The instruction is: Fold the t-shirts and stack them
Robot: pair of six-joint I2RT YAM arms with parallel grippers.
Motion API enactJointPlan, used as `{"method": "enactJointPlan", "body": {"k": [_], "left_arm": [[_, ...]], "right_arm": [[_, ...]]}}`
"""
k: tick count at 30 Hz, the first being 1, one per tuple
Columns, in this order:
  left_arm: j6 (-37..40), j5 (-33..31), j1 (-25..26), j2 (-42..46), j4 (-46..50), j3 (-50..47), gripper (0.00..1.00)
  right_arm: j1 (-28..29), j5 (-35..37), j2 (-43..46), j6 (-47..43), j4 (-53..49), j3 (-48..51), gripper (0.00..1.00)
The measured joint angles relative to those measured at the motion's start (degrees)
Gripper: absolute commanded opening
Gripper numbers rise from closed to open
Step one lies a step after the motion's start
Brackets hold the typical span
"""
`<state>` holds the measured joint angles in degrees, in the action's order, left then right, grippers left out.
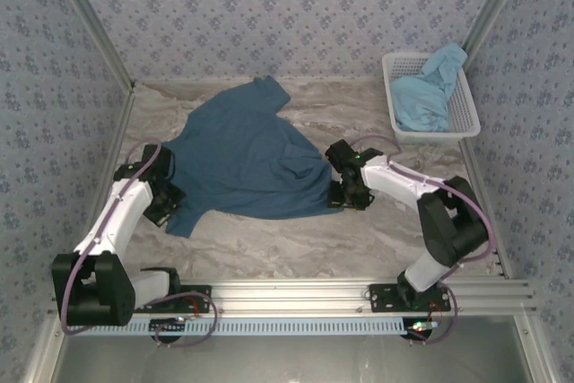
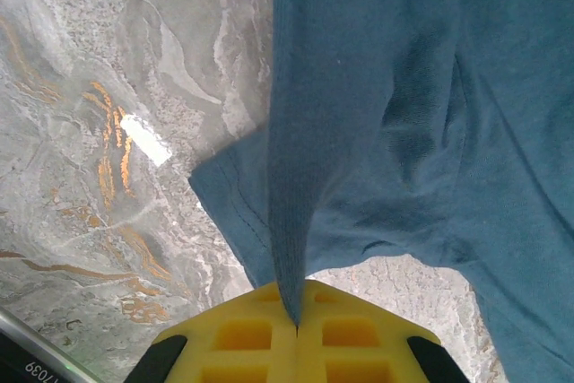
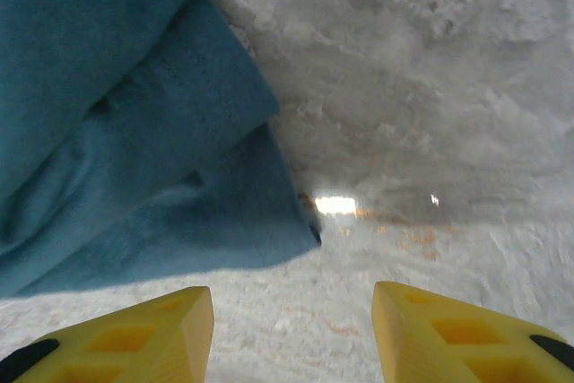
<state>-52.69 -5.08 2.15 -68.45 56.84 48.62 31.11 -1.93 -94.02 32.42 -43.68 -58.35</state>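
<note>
I should next grab the teal-blue t-shirt (image 1: 242, 154) with my right gripper by its near corner (image 1: 338, 210), opposite my left gripper, to spread the t-shirt flat for folding.
The darker teal-blue t-shirt (image 1: 242, 154) lies rumpled across the middle of the marble table. My left gripper (image 1: 167, 196) sits at the shirt's near-left edge. In the left wrist view this left gripper (image 2: 296, 320) is shut on a pinched ridge of the teal t-shirt (image 2: 404, 87). My right gripper (image 1: 344, 193) stands at the shirt's near-right corner. In the right wrist view the right gripper (image 3: 293, 311) is open over bare table, with the teal t-shirt's corner (image 3: 134, 159) just ahead and to the left, not between the fingers. The lighter sky-blue t-shirt (image 1: 429, 91) is bunched in the basket.
A white mesh basket (image 1: 466, 118) stands at the back right near the patterned wall. Patterned walls close in the table on three sides. A metal rail (image 1: 296, 298) carrying the arm bases runs along the near edge. Bare marble table (image 1: 296, 239) lies between the shirt and the rail.
</note>
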Motion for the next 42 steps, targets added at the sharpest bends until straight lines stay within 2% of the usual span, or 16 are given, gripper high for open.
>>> {"method": "enactJointPlan", "body": {"k": [5, 9, 10, 15, 18, 23, 27, 36, 42], "left_arm": [[0.35, 0.35, 0.28, -1.29, 0.00, 0.52, 0.00], [0.39, 0.39, 0.28, -1.49, -0.02, 1.49, 0.00], [0.37, 0.42, 0.35, -1.49, -0.07, 1.53, 0.00], [0.37, 0.79, 0.66, -1.53, -0.09, 1.55, 0.00], [0.35, 0.79, 0.66, -1.53, -0.35, 1.55, 0.00], [0.35, 1.05, 1.42, -1.53, -0.48, 2.14, 0.00], [0.33, 1.92, 2.47, -1.46, -0.70, 5.62, 0.00], [0.33, 1.07, 2.86, 1.79, -2.58, 26.49, 0.00], [0.39, -2.29, 2.86, 10.29, -7.45, 35.43, 0.00]], "right_arm": [[-0.09, -0.72, -5.68, -2.62, 0.79, -2.19, 0.52], [-0.04, -0.85, -6.47, -2.97, 1.01, -2.40, 0.48], [0.02, -0.76, -6.71, -3.06, 0.72, -2.62, 0.45], [-0.28, 1.14, -8.55, -3.21, -2.08, -4.59, 0.13], [-0.37, 1.31, -8.46, -2.69, -2.32, -4.76, 0.01], [-0.37, 0.66, -5.90, -1.29, 0.11, -4.70, 0.00], [-2.27, 0.68, 3.23, -0.07, 0.09, -5.53, 0.00], [-10.51, -0.46, 16.94, 0.37, 0.44, -22.10, 0.00], [-11.37, -1.73, 25.18, -0.15, 4.26, -27.41, 0.00]]}}
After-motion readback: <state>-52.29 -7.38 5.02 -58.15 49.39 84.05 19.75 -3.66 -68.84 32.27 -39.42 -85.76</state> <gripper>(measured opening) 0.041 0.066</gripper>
